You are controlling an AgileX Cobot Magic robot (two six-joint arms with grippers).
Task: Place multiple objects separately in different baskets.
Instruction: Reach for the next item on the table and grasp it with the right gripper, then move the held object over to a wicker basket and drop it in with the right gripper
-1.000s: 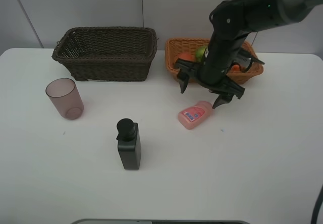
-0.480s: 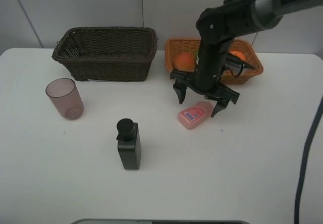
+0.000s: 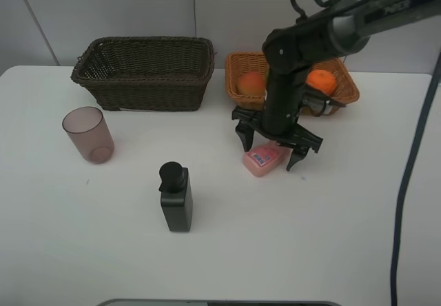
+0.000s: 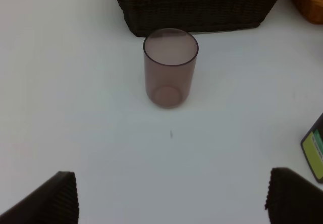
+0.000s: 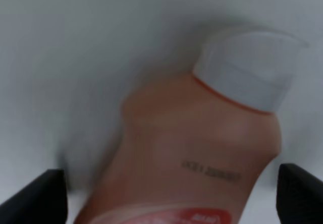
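Observation:
My right gripper should close now. Its fingers are on both sides of the pink bottle's body, nearly at the table. Closing now would hold the bottle.
The small pink bottle lies on the white table; my right gripper is open right over it, fingers on either side. In the right wrist view the bottle fills the frame between the fingertips. The light tan basket holds the reddish-orange fruit and the orange; the green fruit is hidden behind the arm. The dark brown basket stands at the back left. The purplish cup and black pump bottle stand on the table. My left gripper is open, short of the cup.
The table's front edge runs along the bottom of the exterior view. A black cable hangs at the right side. The dark basket and the pump bottle's label edge show in the left wrist view.
My right gripper has come down and to the left from beside the tan basket, and now straddles the pink bottle. The orange in the tan basket has come into view.

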